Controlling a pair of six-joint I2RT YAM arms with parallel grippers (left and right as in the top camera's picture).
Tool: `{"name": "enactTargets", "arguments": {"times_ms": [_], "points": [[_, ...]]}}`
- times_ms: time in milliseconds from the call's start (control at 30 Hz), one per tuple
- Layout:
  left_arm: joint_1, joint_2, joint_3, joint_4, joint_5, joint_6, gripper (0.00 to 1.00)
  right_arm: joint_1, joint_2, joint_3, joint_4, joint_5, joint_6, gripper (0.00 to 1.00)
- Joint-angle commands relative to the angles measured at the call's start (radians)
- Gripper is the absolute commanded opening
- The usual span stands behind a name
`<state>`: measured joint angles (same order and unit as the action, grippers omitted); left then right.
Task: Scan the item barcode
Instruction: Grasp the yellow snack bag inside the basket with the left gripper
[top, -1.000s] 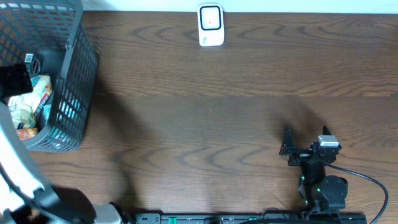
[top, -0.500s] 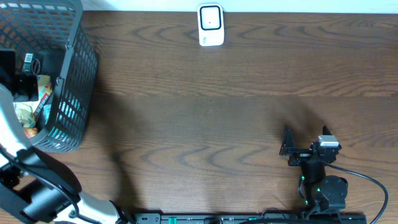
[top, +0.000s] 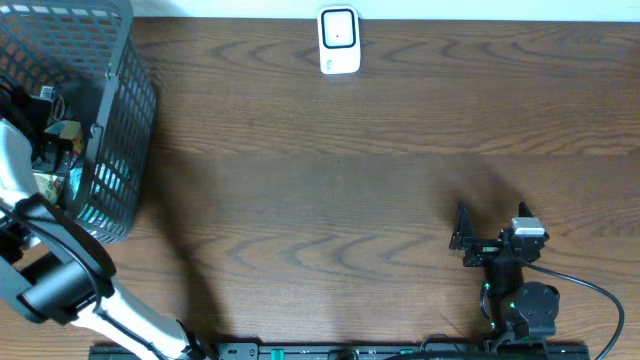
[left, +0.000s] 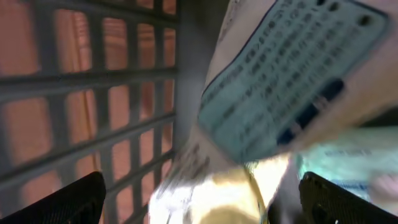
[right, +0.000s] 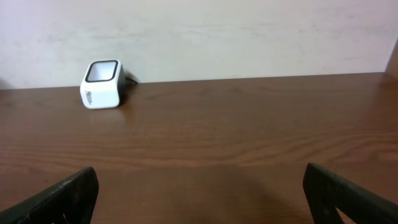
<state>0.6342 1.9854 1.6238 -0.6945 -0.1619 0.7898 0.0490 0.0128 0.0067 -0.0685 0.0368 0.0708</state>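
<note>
Next, my left gripper grabs the snack packet (left: 280, 81) across its body (left: 252, 121), pale blue label facing my left gripper, which leaves the packet's opposite side to scan.
The item is a snack packet (left: 280, 81) with a pale blue printed label, lying in the grey mesh basket (top: 120, 120) at the table's far left. My left gripper (top: 48, 128) is down inside the basket. In the left wrist view it (left: 202, 205) is open, with the blurred packet filling the space between its fingertips (left: 68, 199); no grip shows. The white barcode scanner (top: 339, 40) stands at the back middle of the table, also seen in the right wrist view (right: 102, 84). My right gripper (top: 463, 235) rests open near the front right with nothing in it (right: 202, 199).
The basket's mesh wall (left: 93, 93) stands close on the left of my left gripper. Other packets (top: 45, 182) lie in the basket. Bare brown table (top: 330, 200) stretches between basket, scanner and right arm. A pale wall (right: 249, 31) rises behind the scanner.
My left arm has swung further over and down into the basket, closing in on the packets. The right arm and the scanner have not moved.
</note>
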Motion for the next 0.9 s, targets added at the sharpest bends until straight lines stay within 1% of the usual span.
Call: {"name": "enactTargets", "arguments": {"times_ms": [0,100,233,333,367,433,467,500,533,567,600,667,733,867], "points": [[0.005,0.060,-0.002,0.023,-0.008,0.014,0.98,-0.009,-0.002,-0.002,-0.003,-0.002,-0.008,0.99],[0.005,0.098,-0.002,0.039,0.000,0.014,0.97,-0.009,-0.001,-0.002,-0.004,-0.002,-0.008,0.99],[0.014,0.120,-0.002,0.032,0.183,0.006,0.98,-0.009,-0.002,-0.002,-0.003,-0.002,-0.008,0.99],[0.018,0.119,-0.002,0.045,0.199,0.006,0.99,-0.009,-0.002,-0.002,-0.003,-0.002,-0.008,0.99],[0.018,0.118,-0.002,0.045,0.199,0.006,0.83,-0.009,-0.002,-0.002,-0.003,-0.002,-0.008,0.99],[0.017,0.116,-0.002,0.041,0.200,-0.002,0.82,-0.009,-0.001,-0.002,-0.003,-0.002,-0.008,0.99],[0.017,0.116,-0.002,0.037,0.200,-0.010,0.59,-0.009,-0.002,-0.002,-0.003,-0.002,-0.008,0.99],[0.017,0.116,-0.002,0.033,0.200,-0.010,0.39,-0.009,-0.002,-0.002,-0.003,-0.002,-0.008,0.99],[0.017,0.116,-0.002,0.027,0.200,-0.010,0.24,-0.009,-0.002,-0.002,-0.003,-0.002,-0.008,0.99],[0.017,0.116,-0.002,0.023,0.200,-0.010,0.19,-0.009,-0.002,-0.002,-0.004,-0.002,-0.008,0.99],[0.017,0.114,-0.002,0.022,0.196,-0.025,0.09,-0.009,-0.002,-0.002,-0.003,-0.002,-0.008,0.99],[0.017,0.093,-0.002,0.033,0.201,-0.043,0.07,-0.009,-0.002,-0.002,-0.003,-0.002,-0.008,0.99],[0.017,0.054,-0.002,0.066,0.224,-0.098,0.07,-0.009,-0.002,-0.002,-0.003,-0.002,-0.008,0.99],[0.017,-0.058,-0.002,0.129,0.339,-0.214,0.07,-0.009,-0.002,-0.002,-0.003,-0.002,-0.008,0.99]]}}
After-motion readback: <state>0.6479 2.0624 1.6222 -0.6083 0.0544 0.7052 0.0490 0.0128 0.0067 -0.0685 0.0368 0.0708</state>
